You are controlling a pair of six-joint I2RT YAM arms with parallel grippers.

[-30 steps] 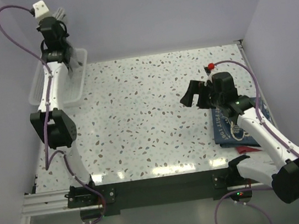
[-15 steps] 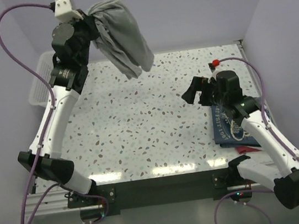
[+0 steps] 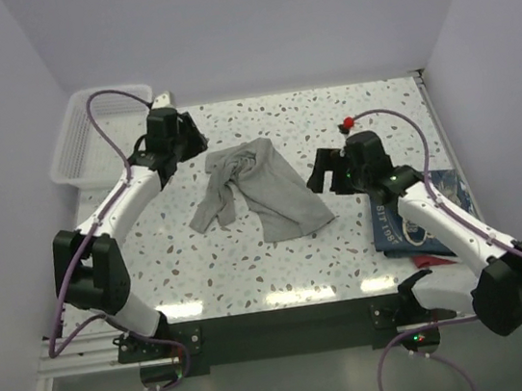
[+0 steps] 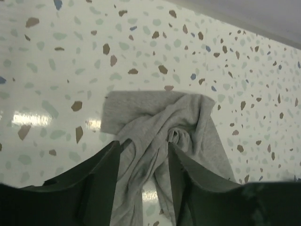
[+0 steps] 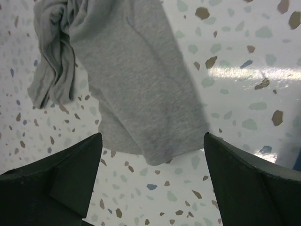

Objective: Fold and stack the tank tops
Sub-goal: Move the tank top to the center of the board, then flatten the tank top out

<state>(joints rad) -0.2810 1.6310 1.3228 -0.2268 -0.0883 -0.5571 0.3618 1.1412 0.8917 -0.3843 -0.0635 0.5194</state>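
Observation:
I need to grab the light grey tank top's near-edge corner [image 3: 328, 220] [image 5: 199, 140] next with my right gripper to spread the tank top for folding. My left gripper will then take the tank top's other corner.
The light grey tank top [image 3: 258, 191] lies crumpled on the middle of the table; it also shows in the left wrist view [image 4: 155, 110] and the right wrist view [image 5: 136, 80]. My left gripper [image 3: 192, 140] is open well above its far left corner, with nothing between the jaws [image 4: 142, 145]. My right gripper [image 3: 325, 170] is wide open and empty, above the table by the top's near right corner [image 5: 153, 136]. The navy tank top with white lettering [image 3: 410, 218] lies folded at the right, partly under my right arm. The red one [image 3: 435, 258] peeks out beneath it.
A white mesh basket [image 3: 79, 143] stands at the far left corner against the wall. Walls close the table on the left, back and right. The terrazzo table [image 3: 281, 270] edge runs along the front by the arm bases.
My left arm swung the grey top out of the basket, down onto the table middle, and let it go. My right gripper moved left toward the cloth.

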